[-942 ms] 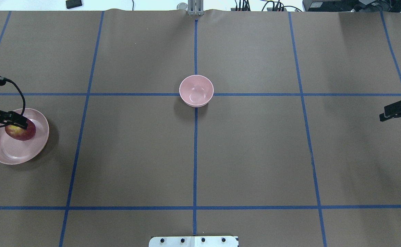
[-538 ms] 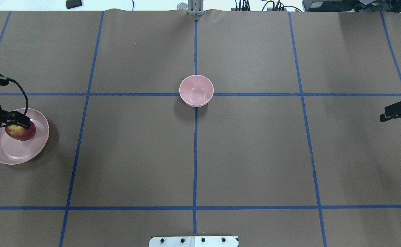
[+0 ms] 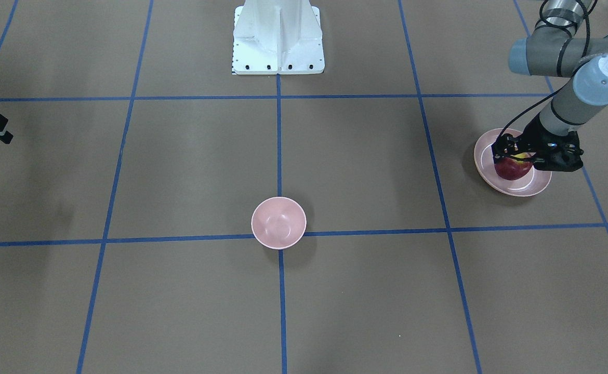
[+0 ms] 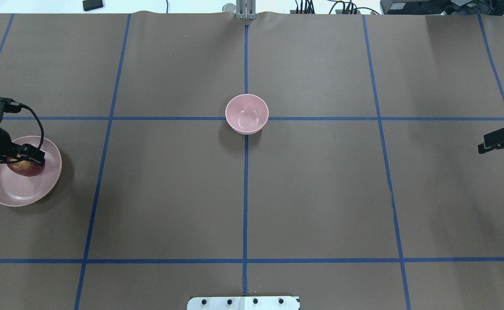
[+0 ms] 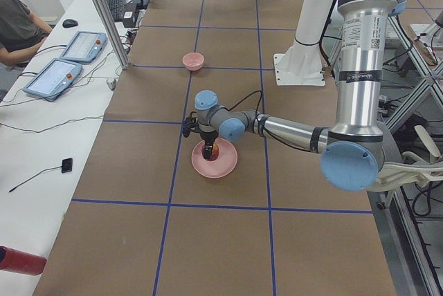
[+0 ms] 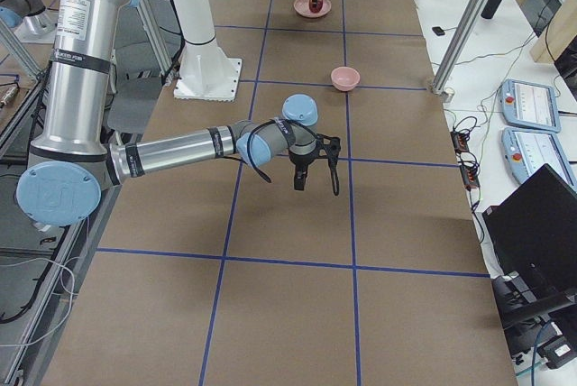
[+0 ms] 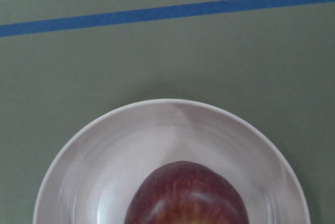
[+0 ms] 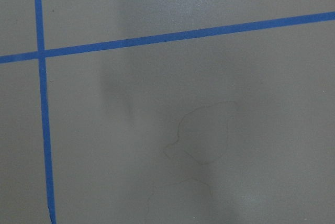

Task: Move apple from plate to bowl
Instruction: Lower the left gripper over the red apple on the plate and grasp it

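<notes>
My left gripper picks up the apple by its round body (image 3: pixel 511 168) next, to move the dark red apple into the small pink bowl (image 3: pixel 278 222).
The dark red apple (image 4: pixel 28 169) lies on the pale pink plate (image 4: pixel 14 194) at the table's far left. It also shows in the front view (image 3: pixel 513 169) and at the bottom of the left wrist view (image 7: pixel 187 197). My left gripper (image 4: pixel 31 157) is low over the apple, its fingers open and standing either side of the apple's top (image 3: pixel 512 155). The small pink bowl (image 4: pixel 247 113) stands empty at the table's centre, far from the plate. My right gripper (image 4: pixel 498 144) hovers open and empty at the right edge.
Brown table cover with blue tape grid lines (image 4: pixel 245 193). The robot's white base plate (image 3: pixel 278 36) is at the near middle edge. Operator tablets (image 5: pixel 66 61) and cables lie beyond the table's far side.
My left gripper has shifted a little to the right and come down over the apple. The apple, plate, bowl and right arm have not moved.
</notes>
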